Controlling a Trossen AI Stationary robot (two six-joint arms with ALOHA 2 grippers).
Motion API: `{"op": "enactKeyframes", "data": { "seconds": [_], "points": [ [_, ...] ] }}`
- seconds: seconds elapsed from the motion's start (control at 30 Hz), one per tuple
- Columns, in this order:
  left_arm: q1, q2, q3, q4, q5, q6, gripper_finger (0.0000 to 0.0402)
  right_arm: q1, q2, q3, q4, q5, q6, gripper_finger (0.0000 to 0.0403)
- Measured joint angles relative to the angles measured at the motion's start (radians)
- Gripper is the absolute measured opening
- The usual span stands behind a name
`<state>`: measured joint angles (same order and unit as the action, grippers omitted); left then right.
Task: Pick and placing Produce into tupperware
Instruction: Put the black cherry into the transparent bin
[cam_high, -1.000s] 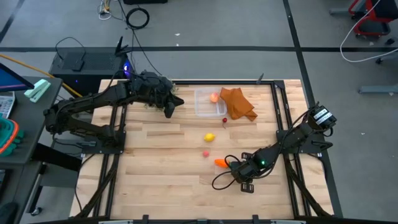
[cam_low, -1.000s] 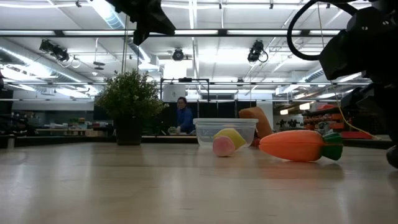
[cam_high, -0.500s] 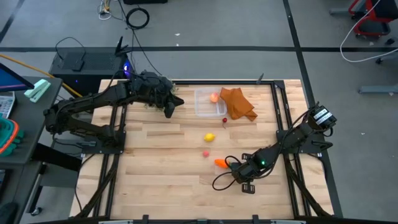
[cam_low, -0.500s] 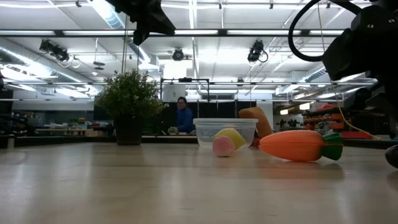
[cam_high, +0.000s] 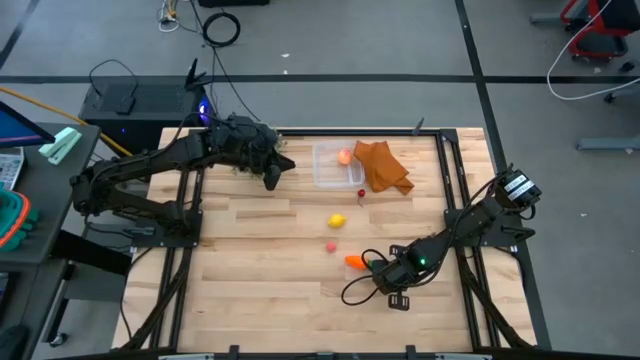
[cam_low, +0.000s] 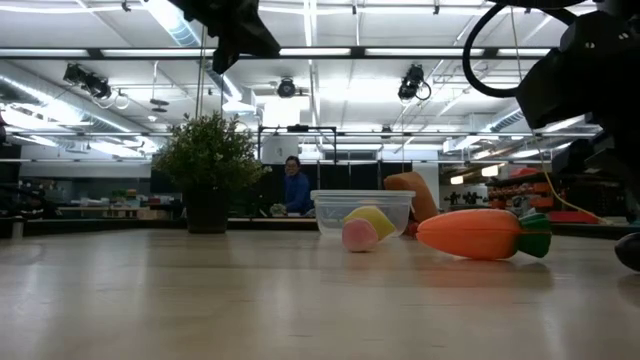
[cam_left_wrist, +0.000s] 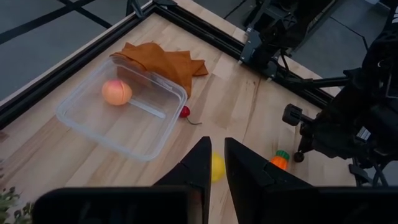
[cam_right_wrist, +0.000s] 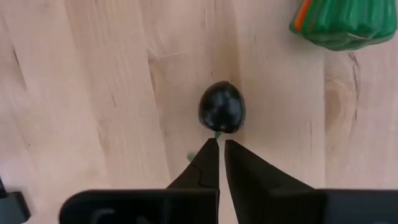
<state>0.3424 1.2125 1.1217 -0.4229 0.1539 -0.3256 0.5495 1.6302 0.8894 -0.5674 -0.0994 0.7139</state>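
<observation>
The dark berry (cam_right_wrist: 222, 107) lies beside my right gripper's shut fingers. Next, the gripper reopens, then moves over the berry to close on its round body.
A tiny dark berry (cam_right_wrist: 222, 107) lies on the wood near the table's front, beside the carrot's green top (cam_right_wrist: 345, 25). My right gripper (cam_right_wrist: 221, 149) is low over the table there (cam_high: 385, 278), nearly shut above the berry's green stem. The orange carrot (cam_high: 355, 262) lies on its side. A yellow lemon (cam_high: 337, 221) and a pink fruit (cam_high: 330, 246) lie mid-table. The clear tupperware (cam_high: 325, 175) holds a peach-pink fruit (cam_high: 345, 156); a small red fruit (cam_high: 361, 193) lies beside it. My left gripper (cam_high: 272, 178) hangs part open and empty, high to the left of the tupperware. My right gripper has the berry's thin green stem (cam_right_wrist: 216, 132) running beneath one of its two fingertips, not pinched. The fingers come from above, pointing down. The berry itself lies on the table just beyond the fingertips.
An orange cloth (cam_high: 383, 167) lies against the tupperware's right side. A bushy green plant in a dark pot (cam_low: 205, 165) stands at the far left, under my left arm. Black frame rails (cam_high: 452, 180) run along the table's edges. A person shows far off in the room (cam_low: 295, 188).
</observation>
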Motion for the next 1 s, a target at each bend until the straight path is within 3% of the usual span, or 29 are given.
{"op": "enactKeyframes", "data": {
  "seconds": [0.17, 0.57, 1.0],
  "points": [
    [0.0, 0.0, 0.0, -0.003, 0.0, 0.0, 0.0049, 0.0, 0.0, 0.0, 0.008, -0.004, 0.0, 0.0025],
    [0.0, 0.0, 0.0, -0.003, 0.0, 0.0, 0.005, 0.0, 0.0, 0.0, 0.038, -0.007, 0.003, 0.0149],
    [0.0, 0.0, 0.0, -0.002, 0.0, 0.0, 0.0053, -0.066, 0.0, 0.0, 0.061, 0.001, -0.057, 0.0145]
  ]
}}
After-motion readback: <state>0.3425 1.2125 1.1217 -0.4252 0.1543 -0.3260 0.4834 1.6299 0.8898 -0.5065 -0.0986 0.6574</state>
